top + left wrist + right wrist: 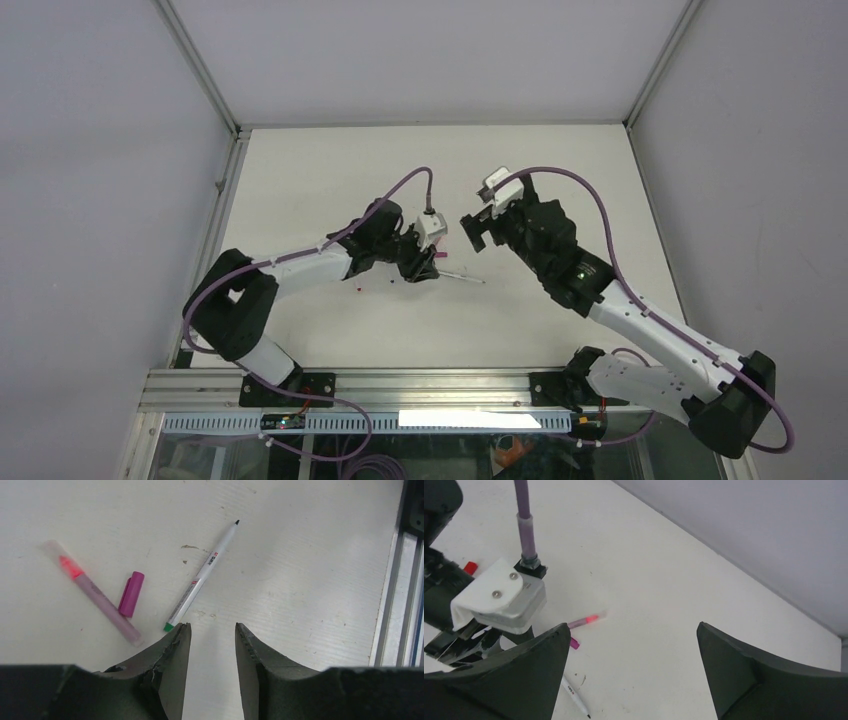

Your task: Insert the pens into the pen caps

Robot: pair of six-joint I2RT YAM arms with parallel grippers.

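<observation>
My left gripper grips the white pen [202, 575] toward its body's green end next, so the pen's bare black tip stays free for the magenta pen cap.
A pink pen [100, 605] with a glowing orange-pink tip under a clear cover lies on the white table. Beside it, apart from it, lies a loose magenta pen cap [131, 594]. A thin white pen [202, 575] with a green end and a bare black tip lies just past my left finger. My left gripper [212, 627] hovers low over the table, open with nothing between its fingers. My right gripper [633, 625] stands wide open and empty above the table, right of the pink pen [584, 620], the magenta cap [574, 642] and the white pen [576, 702]. A small red cap [470, 567] lies behind the left arm.
From above, the left gripper [420, 270] and right gripper [478, 232] face each other at the table's middle, with the white pen [462, 275] between and below them. The red cap [357, 290] lies under the left forearm. An aluminium rail [400, 580] runs along the table edge.
</observation>
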